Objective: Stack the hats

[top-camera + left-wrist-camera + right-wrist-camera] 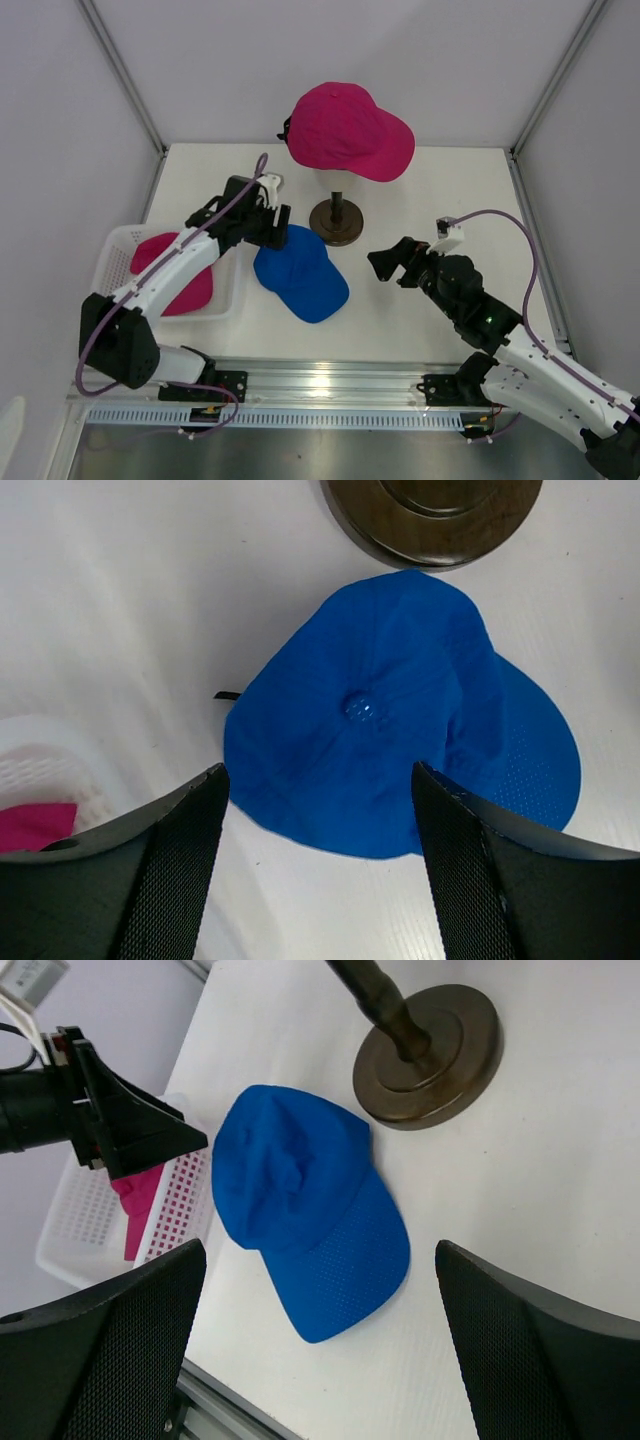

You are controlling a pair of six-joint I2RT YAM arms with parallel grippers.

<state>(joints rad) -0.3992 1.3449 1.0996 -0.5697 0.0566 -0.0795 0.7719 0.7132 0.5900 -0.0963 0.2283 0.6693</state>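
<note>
Next, my left gripper grabs the hat's top (pixel 287 259) (pixel 348 714) to stack the blue hat, leaving the hat's rim free for my right gripper to grab.
A blue hat (pixel 300 275) lies flat on the white table, crown up, its brim toward the near right. My left gripper (pixel 270 225) hovers at its far-left edge, open, with nothing between the fingers (pixel 170 860); the blue hat (pixel 390 720) shows just beyond them. A magenta hat (pixel 345 130) sits on top of a stand behind it. Another magenta hat (pixel 170 270) lies in the white basket (pixel 115 250). My right gripper (pixel 395 265) is open to the right of the blue hat (pixel 300 1200), apart from it and empty.
The stand's dark round base (pixel 335 220) is on the table just behind the blue hat, also seen as the base (pixel 430 1055). The basket (pixel 90 1220) sits at the left edge. Grey walls close in the table on three sides.
</note>
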